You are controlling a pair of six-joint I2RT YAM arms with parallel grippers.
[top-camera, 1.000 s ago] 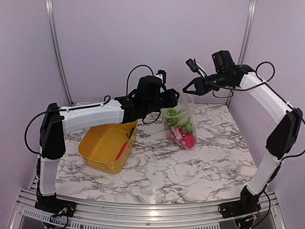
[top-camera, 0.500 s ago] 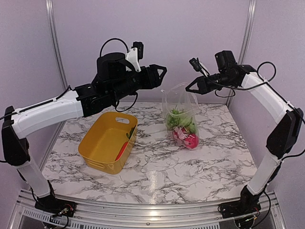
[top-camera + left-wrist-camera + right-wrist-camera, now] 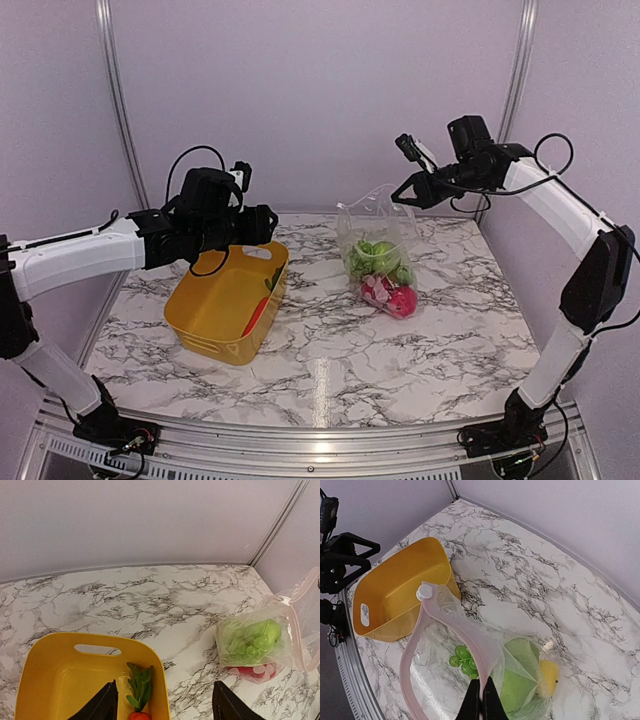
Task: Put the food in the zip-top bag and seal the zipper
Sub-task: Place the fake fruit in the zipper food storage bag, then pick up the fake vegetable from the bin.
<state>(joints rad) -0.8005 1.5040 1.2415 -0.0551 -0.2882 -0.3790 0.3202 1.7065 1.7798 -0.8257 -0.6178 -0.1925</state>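
My left gripper grips the red piece beside its green leaves next, so its leafless end stays free to enter the bag (image 3: 378, 240).
The clear zip-top bag (image 3: 378, 240) stands on the marble table, its mouth held up. My right gripper (image 3: 412, 190) is shut on the pale pink zipper (image 3: 447, 620) at the mouth edge, also seen at the right gripper (image 3: 481, 700). The mouth gapes open. Food lies inside: green grapes (image 3: 465, 660), a green piece (image 3: 520, 685), a yellow piece (image 3: 549, 675) and a red piece (image 3: 395, 296). My left gripper (image 3: 268, 225) hangs open over the yellow bin's far end, nothing between its fingers (image 3: 105, 705). A red piece with green leaves (image 3: 138, 690) lies in the bin.
The yellow bin (image 3: 205, 300) sits left of the bag, with a handle slot (image 3: 97, 650) at its far end. Bare marble lies between bin and bag. A wall and metal posts close the back and sides.
My left arm has swung down and left, from high beside the bag's mouth to above the bin, its jaws now wider. The right gripper keeps its hold, and the bag has shifted slightly.
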